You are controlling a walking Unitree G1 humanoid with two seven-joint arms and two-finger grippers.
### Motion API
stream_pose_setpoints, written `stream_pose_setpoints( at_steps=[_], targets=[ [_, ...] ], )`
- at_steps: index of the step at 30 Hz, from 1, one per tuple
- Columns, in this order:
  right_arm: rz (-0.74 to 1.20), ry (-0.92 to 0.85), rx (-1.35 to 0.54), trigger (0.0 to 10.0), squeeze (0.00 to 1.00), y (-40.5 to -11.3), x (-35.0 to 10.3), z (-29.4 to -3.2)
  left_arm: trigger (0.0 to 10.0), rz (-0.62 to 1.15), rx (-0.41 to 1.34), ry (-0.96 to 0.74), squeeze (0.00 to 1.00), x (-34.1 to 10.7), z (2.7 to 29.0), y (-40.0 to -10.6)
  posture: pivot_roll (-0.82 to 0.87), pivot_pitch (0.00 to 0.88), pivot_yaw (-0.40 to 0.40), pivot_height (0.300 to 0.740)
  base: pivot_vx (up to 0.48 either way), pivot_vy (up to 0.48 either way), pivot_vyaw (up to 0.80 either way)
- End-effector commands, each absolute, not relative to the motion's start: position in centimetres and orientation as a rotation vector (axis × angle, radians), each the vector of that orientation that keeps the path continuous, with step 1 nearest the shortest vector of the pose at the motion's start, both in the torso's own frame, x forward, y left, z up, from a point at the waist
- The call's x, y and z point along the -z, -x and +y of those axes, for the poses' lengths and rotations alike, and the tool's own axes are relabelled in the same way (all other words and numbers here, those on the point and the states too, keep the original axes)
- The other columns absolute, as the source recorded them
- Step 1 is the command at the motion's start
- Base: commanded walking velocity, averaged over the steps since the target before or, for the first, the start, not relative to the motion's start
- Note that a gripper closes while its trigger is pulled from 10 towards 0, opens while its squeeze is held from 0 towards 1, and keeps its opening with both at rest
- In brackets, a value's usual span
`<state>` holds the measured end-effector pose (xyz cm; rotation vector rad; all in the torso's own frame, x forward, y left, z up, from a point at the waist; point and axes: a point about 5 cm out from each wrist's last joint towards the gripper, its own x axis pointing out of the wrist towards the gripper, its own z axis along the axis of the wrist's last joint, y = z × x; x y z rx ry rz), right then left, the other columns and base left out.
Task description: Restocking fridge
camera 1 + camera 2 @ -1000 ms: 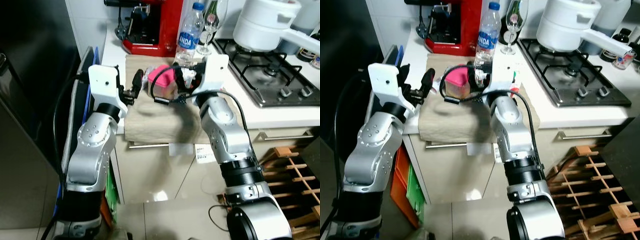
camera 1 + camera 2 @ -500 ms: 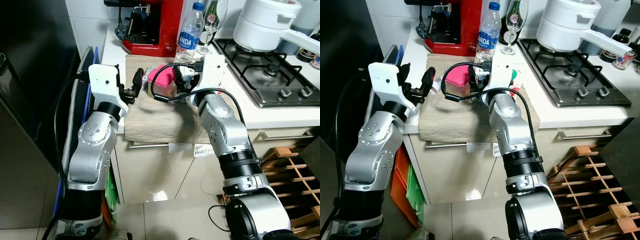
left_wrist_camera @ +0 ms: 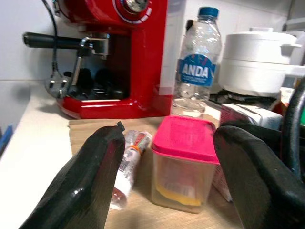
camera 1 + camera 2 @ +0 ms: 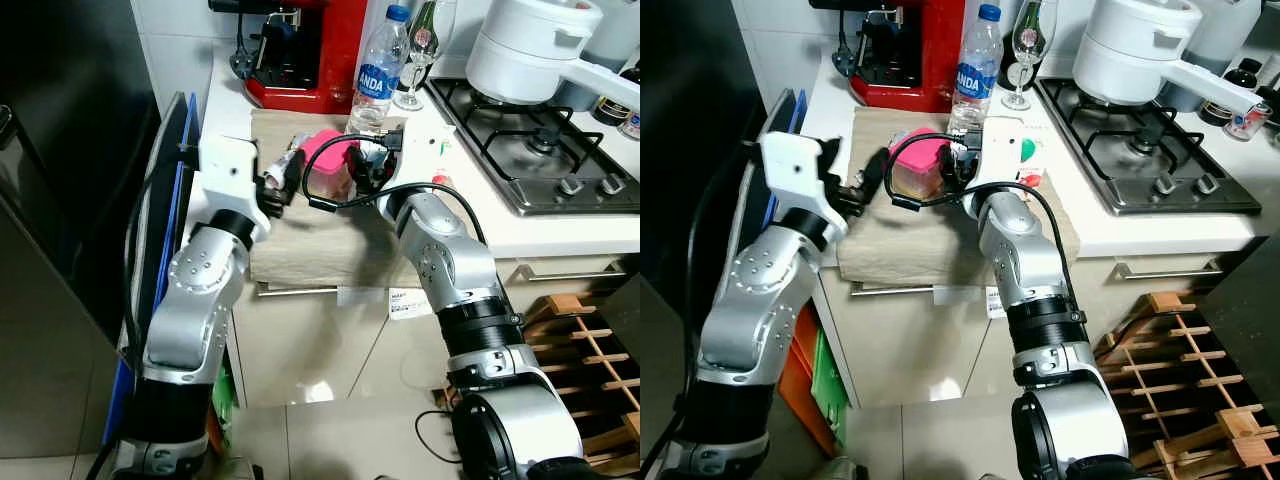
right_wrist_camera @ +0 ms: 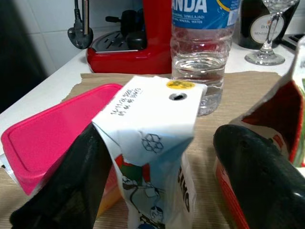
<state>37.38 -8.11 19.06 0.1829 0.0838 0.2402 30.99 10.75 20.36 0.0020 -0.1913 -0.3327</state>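
The white drink carton has to go into the fridge to restock it, so my right gripper next needs to grab it by its body just below the printed top.
A clear container with a pink lid stands on a beige mat on the counter. My left gripper is open just left of it; in the left wrist view the container stands between and beyond the spread fingers. A plastic packet tied with an orange band lies beside the container. My right gripper is open on the container's right side. In the right wrist view a white gable-top carton sits between its fingers, against one of them and apart from the other.
A water bottle, a red coffee machine and a wine glass stand behind the mat. A second, red-and-white carton is close by. The stove carries a white pot. The black fridge is on the left.
My left gripper has moved right, closer to the pink-lidded container. My right wrist has dropped lower beside the container.
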Motion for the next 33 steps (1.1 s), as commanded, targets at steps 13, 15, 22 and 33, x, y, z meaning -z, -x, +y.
stream_pose_setpoints(
  at_steps=[13,15,22,33],
  targets=[
    [0.046,-0.159,-0.220,0.0,0.00,-37.5,-19.3,-9.3,10.0,-0.143,0.385,-0.015,0.00,-19.4,10.0,-31.0,0.05,0.000,-0.087,0.740,0.000,0.000,0.00],
    [-0.010,-0.146,-0.213,0.0,0.00,-37.4,-20.0,-9.7,10.0,-0.135,0.385,-0.006,0.00,-19.3,10.1,-31.0,0.05,0.000,-0.087,0.740,0.000,0.000,0.00],
    [-0.354,0.014,-0.141,10.0,0.00,-36.1,-24.5,-12.4,10.0,-0.131,0.355,0.023,0.00,-18.8,10.5,-31.2,0.04,0.000,-0.082,0.740,0.000,0.000,0.00],
    [-0.493,0.042,-0.007,10.0,0.00,-32.5,-23.7,-15.1,10.0,-0.183,0.318,0.050,0.00,-18.7,10.2,-31.8,-0.03,0.000,-0.028,0.740,0.000,0.000,0.00]
  ],
)
